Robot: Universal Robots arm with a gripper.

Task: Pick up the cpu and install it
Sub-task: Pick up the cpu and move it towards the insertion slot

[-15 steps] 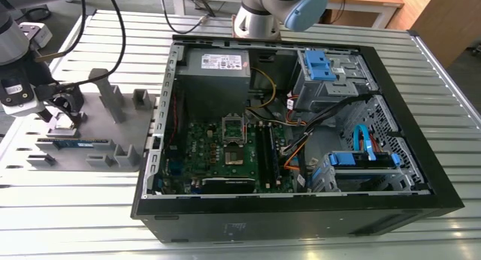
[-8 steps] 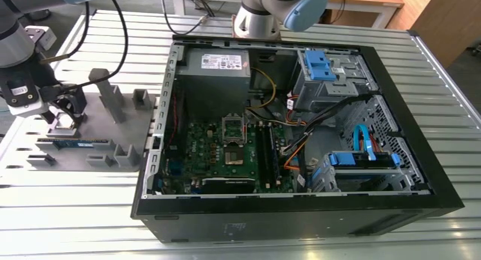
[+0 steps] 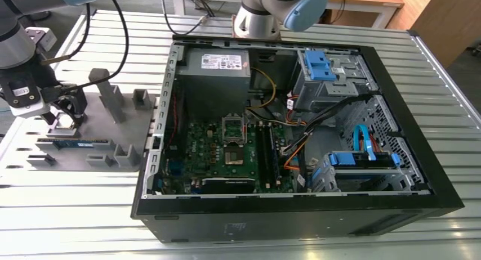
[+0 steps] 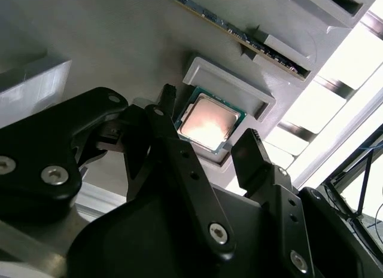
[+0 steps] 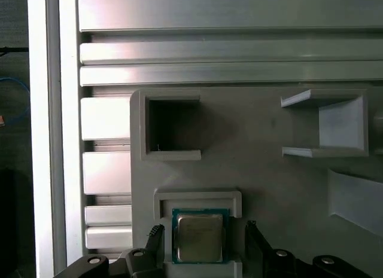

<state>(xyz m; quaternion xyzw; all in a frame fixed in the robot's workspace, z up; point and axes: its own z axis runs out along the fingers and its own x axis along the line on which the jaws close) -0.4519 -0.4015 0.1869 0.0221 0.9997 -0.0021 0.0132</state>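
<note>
My gripper grabs the cpu by its open side edges next, since the grey pocket's sides close in the cpu's opposite ends.
The cpu (image 4: 208,123), a small square chip with a shiny metal top and green rim, lies flat in a grey pocket of the fixture plate (image 3: 105,133). In the first wrist view the cpu (image 5: 200,237) sits between two black fingertips (image 5: 157,232). My gripper (image 4: 209,113) is open just above it, one finger on each side and a small gap to the chip's edges. In the exterior view my gripper (image 3: 66,115) hangs over the plate's corner at the exterior view's left, well away from the computer case (image 3: 301,218). The motherboard's socket (image 3: 234,127) stands open inside the case.
A long blue-green memory stick (image 3: 71,142) lies in a slot on the plate beside the cpu pocket. Grey upright blocks (image 3: 112,99) rise from the plate. A second arm's base (image 3: 263,15) stands behind the case. Cables and drive bays (image 3: 330,74) crowd the case's far side.
</note>
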